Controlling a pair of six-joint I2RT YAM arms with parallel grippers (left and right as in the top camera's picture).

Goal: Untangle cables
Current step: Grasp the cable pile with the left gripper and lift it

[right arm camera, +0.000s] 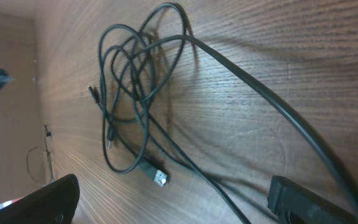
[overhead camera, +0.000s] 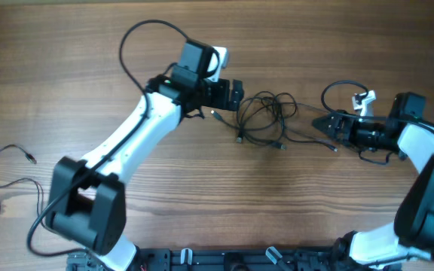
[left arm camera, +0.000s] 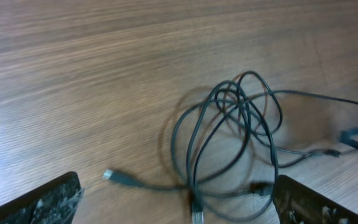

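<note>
My left gripper should next grab the tangle's looped pieces beside the plug ends. That will let it lift the whole tangle off the table.
A tangle of thin black cables [overhead camera: 262,117] lies on the wooden table at centre. It shows in the left wrist view [left arm camera: 232,134] and the right wrist view [right arm camera: 135,93]. My left gripper [overhead camera: 236,95] is open just left of the tangle, its fingers either side of two plug ends [left arm camera: 114,176] in the left wrist view. My right gripper [overhead camera: 330,124] is open to the right of the tangle, low over the table. A cable strand [right arm camera: 260,99] runs from the tangle toward it, and a silver-tipped plug [right arm camera: 157,175] lies between its fingers.
A separate thin black cable [overhead camera: 6,177] lies at the table's left edge. The right arm's own black cable loops [overhead camera: 341,90] beside its white camera mount. The left arm's own cable [overhead camera: 138,38] arcs over the table at the back.
</note>
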